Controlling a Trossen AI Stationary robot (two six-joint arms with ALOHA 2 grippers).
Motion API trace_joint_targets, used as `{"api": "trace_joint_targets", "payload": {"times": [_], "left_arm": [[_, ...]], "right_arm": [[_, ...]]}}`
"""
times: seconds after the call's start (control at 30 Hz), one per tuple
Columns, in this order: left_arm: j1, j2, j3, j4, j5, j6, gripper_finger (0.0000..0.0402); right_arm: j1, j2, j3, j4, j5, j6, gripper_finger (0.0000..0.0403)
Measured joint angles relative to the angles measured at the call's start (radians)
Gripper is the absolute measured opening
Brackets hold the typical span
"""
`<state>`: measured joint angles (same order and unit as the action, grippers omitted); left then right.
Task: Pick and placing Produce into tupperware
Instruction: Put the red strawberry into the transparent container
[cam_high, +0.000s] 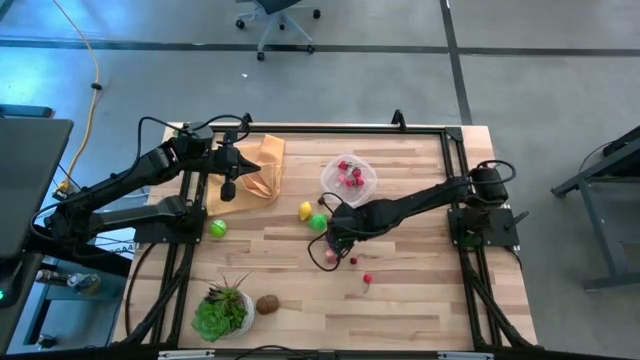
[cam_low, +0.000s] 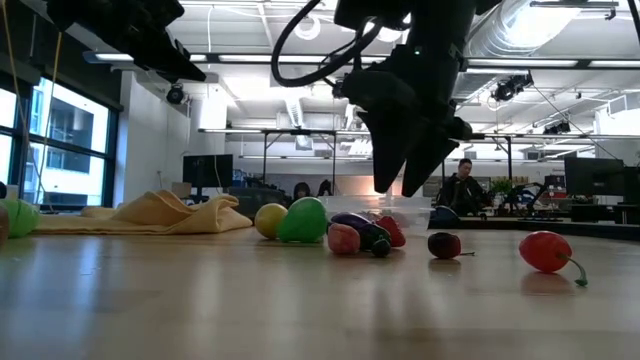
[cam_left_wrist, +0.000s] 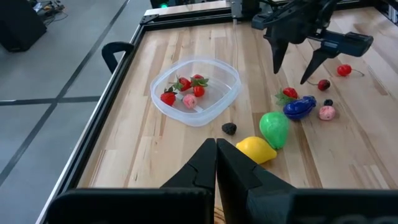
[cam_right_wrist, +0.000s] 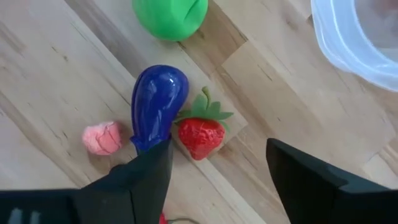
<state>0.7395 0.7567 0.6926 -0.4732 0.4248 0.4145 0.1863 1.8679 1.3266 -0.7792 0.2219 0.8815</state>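
Note:
I need to lower my right gripper before I close it on the strawberry (cam_right_wrist: 201, 137) beside the purple eggplant (cam_right_wrist: 157, 106). Its fingers are above the strawberry and would miss it if I closed now.
The clear tupperware (cam_high: 350, 178) stands mid-table with several small red and pink pieces in it (cam_left_wrist: 186, 93). Near it on the table lie a yellow lemon (cam_high: 305, 210), a green fruit (cam_high: 318, 222), a purple eggplant (cam_right_wrist: 158, 102), a strawberry (cam_right_wrist: 200, 134) and a pink piece (cam_right_wrist: 102, 138). My right gripper (cam_low: 410, 165) is open and empty, pointing down above the eggplant and strawberry, clear of them. My left gripper (cam_left_wrist: 216, 163) is shut and empty, held above the tan cloth (cam_high: 262, 170) at the far left.
A red cherry (cam_high: 367, 279) and a dark cherry (cam_high: 352, 261) lie nearer the near edge. A green ball (cam_high: 217, 228) lies at the left. A brown piece (cam_high: 267, 304) lies beside a potted plant (cam_high: 222, 312) at the near left. A black frame rims the table.

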Motion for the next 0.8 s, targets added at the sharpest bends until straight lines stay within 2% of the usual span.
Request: {"api": "trace_joint_targets", "payload": {"times": [0.13,0.33,0.8], "left_arm": [[0.000,0.000,0.000,0.000,0.000,0.000,0.0003],[0.000,0.000,0.000,0.000,0.000,0.000,0.0003],[0.000,0.000,0.000,0.000,0.000,0.000,0.0003]], "right_arm": [[0.014,0.007,0.000,0.004,0.033,0.000,0.0259],[0.018,0.061,0.000,0.024,0.019,-0.025,0.0259],[0.017,0.086,0.000,0.037,0.041,-0.022,0.0259]]}}
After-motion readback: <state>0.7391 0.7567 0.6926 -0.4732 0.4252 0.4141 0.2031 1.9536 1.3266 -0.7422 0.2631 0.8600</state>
